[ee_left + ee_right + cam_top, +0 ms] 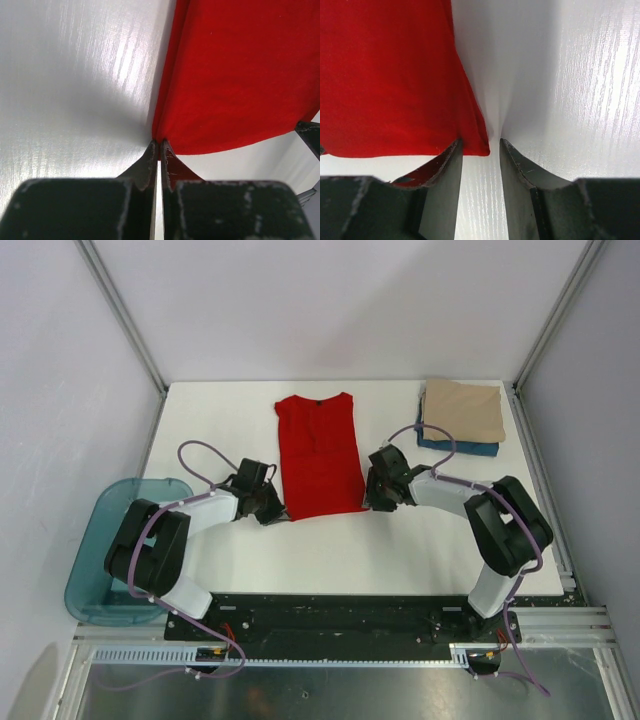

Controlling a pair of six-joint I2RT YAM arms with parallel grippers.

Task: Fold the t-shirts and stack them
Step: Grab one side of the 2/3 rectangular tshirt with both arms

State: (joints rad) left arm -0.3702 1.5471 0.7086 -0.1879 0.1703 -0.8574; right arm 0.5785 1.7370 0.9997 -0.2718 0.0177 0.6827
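Note:
The red t-shirt has an open hem corner (363, 508) opposite my left gripper's, and my right gripper will grab the t-shirt there to fold the hem evenly over to the collar (318, 401).
The red t-shirt (319, 456) lies flat on the white table, sleeves folded in, collar at the far end. My left gripper (277, 510) is shut on its near left hem corner (165, 135). My right gripper (372, 502) is open, its jaws astride the near right hem corner (479, 142), which lies between the fingers (451, 160). A tan folded shirt (463, 408) rests on a dark blue folded shirt (460, 446) at the far right.
A translucent teal tub (100, 560) stands off the table's left near edge. Grey walls and metal rails enclose the table (400, 550) on three sides.

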